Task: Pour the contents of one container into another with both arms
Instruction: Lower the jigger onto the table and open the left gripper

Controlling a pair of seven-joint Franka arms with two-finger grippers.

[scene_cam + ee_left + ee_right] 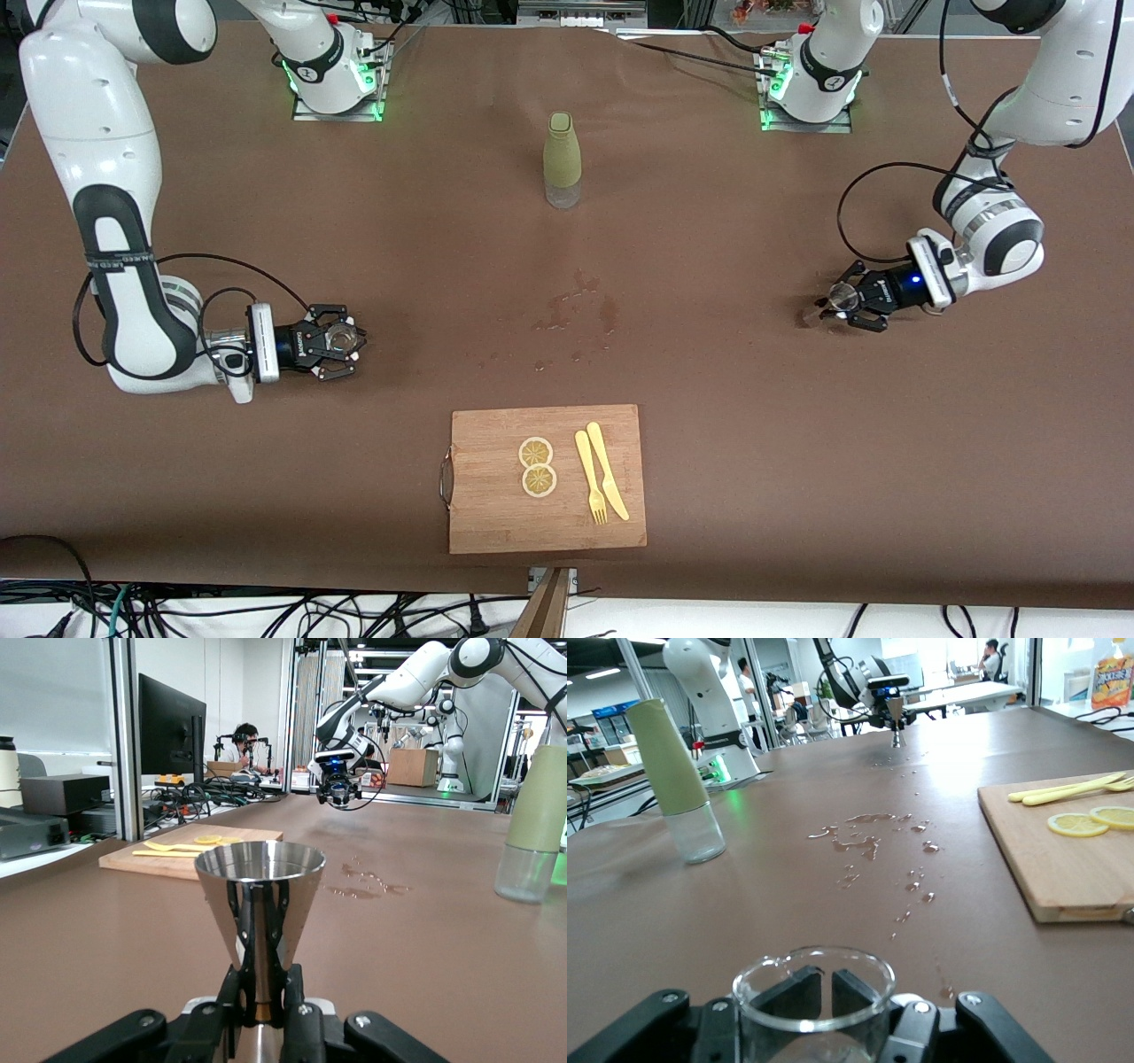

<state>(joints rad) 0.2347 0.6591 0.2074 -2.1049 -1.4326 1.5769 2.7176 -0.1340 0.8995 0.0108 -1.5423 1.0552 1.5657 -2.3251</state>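
Note:
The steel jigger would drop if my left gripper opened.
My left gripper [843,304] hangs low over the table at the left arm's end, shut on the narrow waist of the steel jigger [840,297]. In the left wrist view the jigger [221,895] stands upright with its round rim up, the left gripper [260,930] pinching it. My right gripper [341,341] sits low at the right arm's end, shut on the clear glass cup [345,337]. In the right wrist view the cup [771,1028] fills the foreground between the right gripper's [828,992] fingers. The two grippers are far apart.
The olive-green-sleeved bottle [562,159] stands upright mid-table near the bases. Spilled drops [576,310] wet the cloth at the centre. A wooden cutting board [496,523] with two lemon slices [537,466], a yellow fork [589,478] and a knife [608,470] lies nearest the front camera.

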